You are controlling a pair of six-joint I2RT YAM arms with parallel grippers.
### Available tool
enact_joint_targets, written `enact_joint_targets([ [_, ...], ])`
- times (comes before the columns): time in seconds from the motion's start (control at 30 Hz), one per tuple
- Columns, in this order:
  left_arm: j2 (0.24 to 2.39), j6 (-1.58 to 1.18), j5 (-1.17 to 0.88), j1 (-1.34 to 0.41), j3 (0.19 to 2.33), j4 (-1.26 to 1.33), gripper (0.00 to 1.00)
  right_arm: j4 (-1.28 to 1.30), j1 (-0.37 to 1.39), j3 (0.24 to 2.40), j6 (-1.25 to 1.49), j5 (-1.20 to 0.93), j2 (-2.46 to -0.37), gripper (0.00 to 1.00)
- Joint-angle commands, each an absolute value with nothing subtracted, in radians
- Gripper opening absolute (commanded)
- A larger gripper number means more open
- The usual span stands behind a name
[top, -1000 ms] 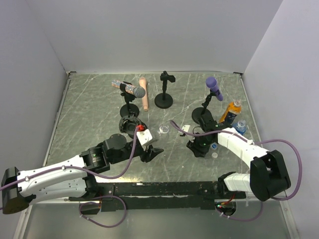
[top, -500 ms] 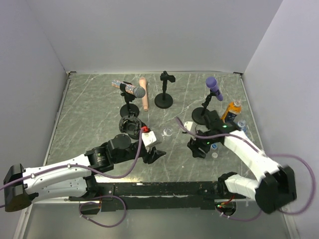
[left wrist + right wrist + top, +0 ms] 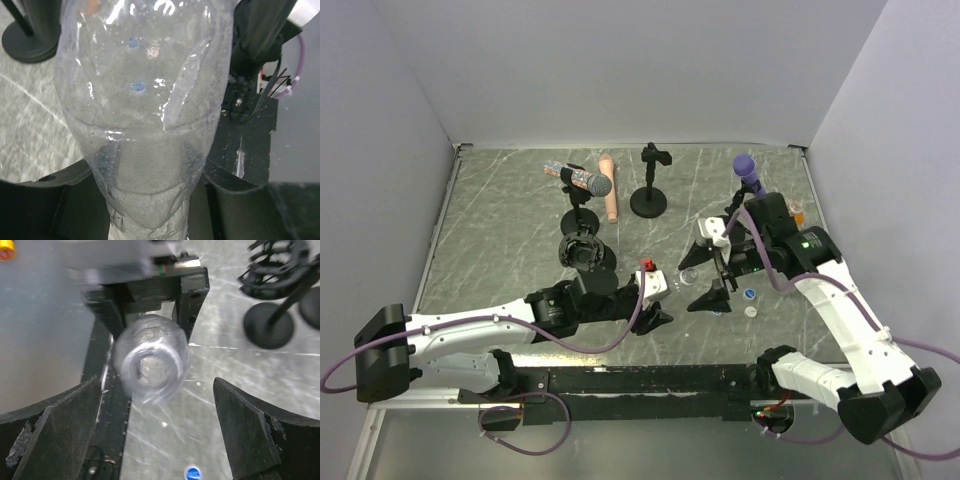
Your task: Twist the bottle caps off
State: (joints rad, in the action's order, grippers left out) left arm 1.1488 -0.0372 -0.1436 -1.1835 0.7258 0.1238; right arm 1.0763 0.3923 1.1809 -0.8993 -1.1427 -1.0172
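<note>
The clear bottle [image 3: 145, 115] should next be grabbed by its round end [image 3: 149, 35] with my right gripper, which leaves my left gripper's end free to stand it upright.
A clear bottle [image 3: 145, 115] fills the left wrist view, and my left gripper [image 3: 150, 200] is shut on its body, with the neck pointing away. In the top view it hangs above the table's middle [image 3: 690, 275]. My right gripper [image 3: 155, 440] is open wide and faces the bottle's round end [image 3: 150, 362] without touching it. One blue bottle cap [image 3: 749, 294] and a whitish one [image 3: 752, 311] lie loose on the table under the right arm. The blue cap [image 3: 192, 472] also shows below the right fingers. The right arm partly hides an orange bottle [image 3: 798, 210].
A purple-headed microphone [image 3: 745, 168] on a stand rises just behind the right arm. Further left are an empty black stand [image 3: 650, 200], a patterned microphone [image 3: 585, 182] in a holder, a round black holder [image 3: 582, 250] and a beige cylinder [image 3: 608, 195]. Grey walls close in three sides.
My right gripper opened, lifted off the spot by the caps and swung to face the bottle. The left arm carried the clear bottle rightward toward it.
</note>
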Motion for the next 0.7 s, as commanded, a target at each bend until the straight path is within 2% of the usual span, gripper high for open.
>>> enact_joint_targets([
  [0.0, 1.158, -0.025, -0.176, -1.2, 0.788, 0.187, 0.25, 1.009, 0.431, 1.164, -0.813, -1.2, -1.025, 0.99],
  [0.17, 1.18, -0.032, -0.176, -1.203, 0.79, 0.207, 0.25, 1.016, 0.448, 1.137, -0.798, -1.242, -1.026, 0.97],
  [0.27, 1.199, -0.041, -0.172, -1.204, 0.801, 0.209, 0.26, 0.982, 0.454, 1.123, -0.753, -1.252, -1.019, 0.9],
  [0.4, 1.229, -0.058, -0.15, -1.201, 0.827, 0.201, 0.3, 0.977, 0.457, 1.129, -0.73, -1.24, -1.035, 0.69],
  [0.43, 1.23, -0.063, -0.143, -1.203, 0.828, 0.198, 0.31, 0.979, 0.457, 1.134, -0.726, -1.229, -1.038, 0.59],
  [0.5, 1.227, -0.071, -0.124, -1.203, 0.83, 0.204, 0.34, 0.982, 0.457, 1.137, -0.721, -1.201, -1.045, 0.47],
  [0.6, 1.195, -0.089, -0.08, -1.203, 0.807, 0.227, 0.48, 0.986, 0.454, 1.128, -0.715, -1.155, -1.037, 0.42],
  [0.63, 1.178, -0.095, -0.063, -1.203, 0.795, 0.235, 0.54, 0.985, 0.448, 1.121, -0.713, -1.143, -1.031, 0.42],
  [0.67, 1.164, -0.1, -0.046, -1.203, 0.784, 0.239, 0.66, 0.976, 0.442, 1.114, -0.695, -1.134, -1.025, 0.42],
])
